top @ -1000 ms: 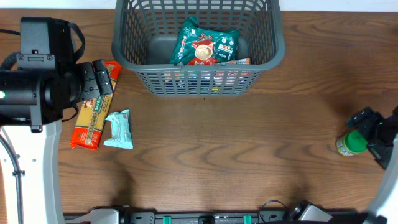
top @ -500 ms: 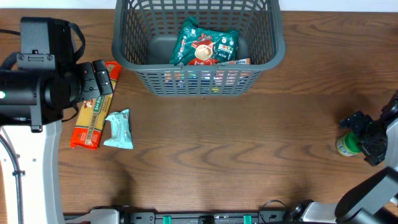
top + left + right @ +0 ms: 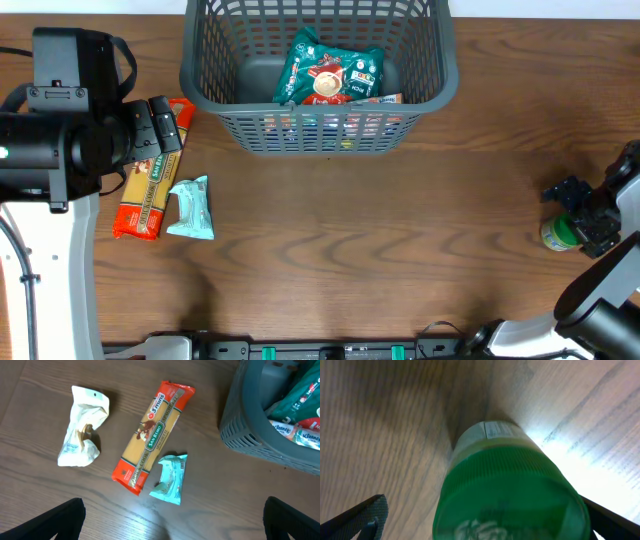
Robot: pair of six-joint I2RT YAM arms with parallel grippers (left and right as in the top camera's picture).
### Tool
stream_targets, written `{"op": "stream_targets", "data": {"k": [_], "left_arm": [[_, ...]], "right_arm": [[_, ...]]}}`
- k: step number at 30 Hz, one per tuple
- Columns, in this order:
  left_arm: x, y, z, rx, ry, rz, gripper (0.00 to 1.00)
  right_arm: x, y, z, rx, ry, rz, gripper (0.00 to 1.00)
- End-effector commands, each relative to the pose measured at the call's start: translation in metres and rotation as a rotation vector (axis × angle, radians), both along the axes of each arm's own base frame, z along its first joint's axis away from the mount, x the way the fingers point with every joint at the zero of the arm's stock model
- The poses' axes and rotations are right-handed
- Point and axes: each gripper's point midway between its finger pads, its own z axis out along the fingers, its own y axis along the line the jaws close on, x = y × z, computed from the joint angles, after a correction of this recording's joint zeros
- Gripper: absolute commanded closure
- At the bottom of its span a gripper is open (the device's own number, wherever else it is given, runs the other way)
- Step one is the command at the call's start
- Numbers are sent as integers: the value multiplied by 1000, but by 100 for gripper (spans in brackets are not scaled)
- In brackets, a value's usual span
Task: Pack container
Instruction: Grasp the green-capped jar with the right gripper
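Note:
My right gripper's fingers stop short, the green lid's top between them, so it is too early to close. Next it should move down about 3 cm toward the jar's body, then close on the jar.
The container, a dark grey lattice basket, stands at the back centre and holds a green snack packet and other packets. Its corner shows in the left wrist view. An orange pasta packet, a teal packet and a crumpled white packet lie on the table at the left. My left gripper is open and empty above them. My right gripper is open, straddling a green-lidded jar at the right.
The left arm's body hides the white packet in the overhead view. The wooden table runs to a front rail with cables.
My right gripper has moved left and down over the green-lidded jar, which it now partly covers. The left arm and the packets have not moved.

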Motion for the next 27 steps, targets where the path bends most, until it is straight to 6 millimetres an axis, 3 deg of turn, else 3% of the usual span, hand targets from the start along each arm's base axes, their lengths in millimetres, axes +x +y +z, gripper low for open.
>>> {"op": "stream_targets", "data": {"k": [1, 10, 27], "left_arm": [[-1, 1, -1, 3, 6, 0, 1], [-1, 1, -1, 3, 6, 0, 1], [-1, 1, -1, 4, 7, 0, 1]], "right_arm": [[-5, -5, -8, -11, 33, -21, 1], [-4, -8, -24, 0, 60, -21, 1], [-12, -10, -35, -27, 92, -19, 1]]}}
